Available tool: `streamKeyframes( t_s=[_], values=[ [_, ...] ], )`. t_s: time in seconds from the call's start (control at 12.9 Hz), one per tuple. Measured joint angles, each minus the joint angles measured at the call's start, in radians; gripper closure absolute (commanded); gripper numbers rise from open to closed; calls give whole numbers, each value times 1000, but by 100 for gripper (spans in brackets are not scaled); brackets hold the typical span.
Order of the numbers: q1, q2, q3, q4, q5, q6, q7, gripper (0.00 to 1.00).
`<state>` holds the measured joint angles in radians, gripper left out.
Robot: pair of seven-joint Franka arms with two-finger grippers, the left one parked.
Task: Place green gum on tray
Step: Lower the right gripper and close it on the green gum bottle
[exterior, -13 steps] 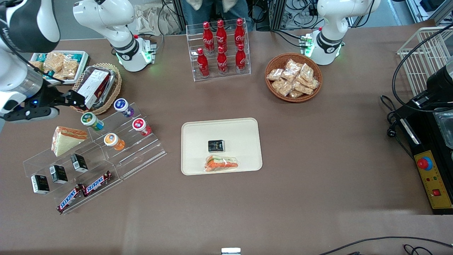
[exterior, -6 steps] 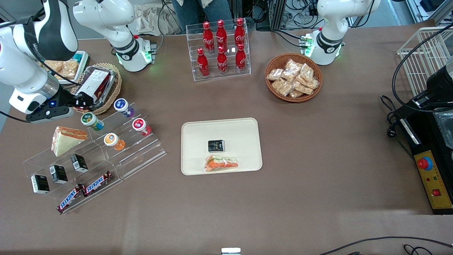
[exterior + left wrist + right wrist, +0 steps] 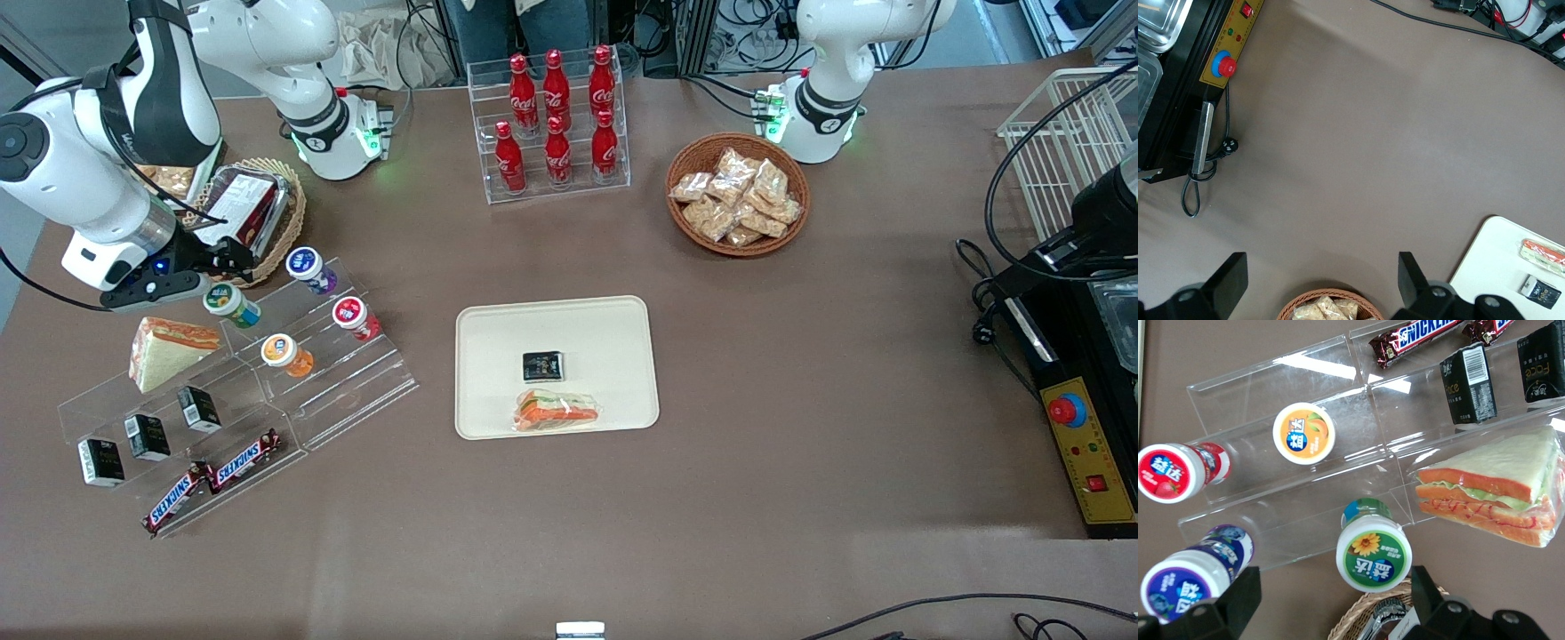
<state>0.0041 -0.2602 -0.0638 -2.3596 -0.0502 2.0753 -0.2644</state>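
Note:
The green gum has to go on the tray (image 3: 613, 329). My right gripper needs to grab the gum by its white-rimmed green lid (image 3: 220, 297) next.
The green gum (image 3: 229, 304) lies on the top step of a clear acrylic stand (image 3: 356, 391), its green lid facing up; it also shows in the right wrist view (image 3: 1373, 555). My right gripper (image 3: 228, 262) hovers a little farther from the front camera than the gum, over the rim of a wicker basket. It is open and empty (image 3: 1335, 613), and the gum's lid sits just ahead of the gap between its fingers. The cream tray (image 3: 613, 329) lies at the table's middle with a black packet (image 3: 542, 365) and a wrapped sandwich (image 3: 557, 412) on it.
On the stand beside the green gum are purple-lidded (image 3: 308, 267), red-lidded (image 3: 354, 316) and orange-lidded (image 3: 284, 353) bottles, a wrapped sandwich (image 3: 169, 351), black boxes and Snickers bars. The wicker basket (image 3: 289, 218) holds a boxed item. A cola rack (image 3: 556, 124) and a snack basket (image 3: 736, 194) stand farther back.
My gripper has come down toward the green gum and now hovers close by it. Nothing else has moved.

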Motion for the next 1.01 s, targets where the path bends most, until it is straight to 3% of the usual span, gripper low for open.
streamKeyframes(
  t_s=[1.01],
  values=[
    [-1,74,-50,-57,-6,153,-71,1]
  ],
)
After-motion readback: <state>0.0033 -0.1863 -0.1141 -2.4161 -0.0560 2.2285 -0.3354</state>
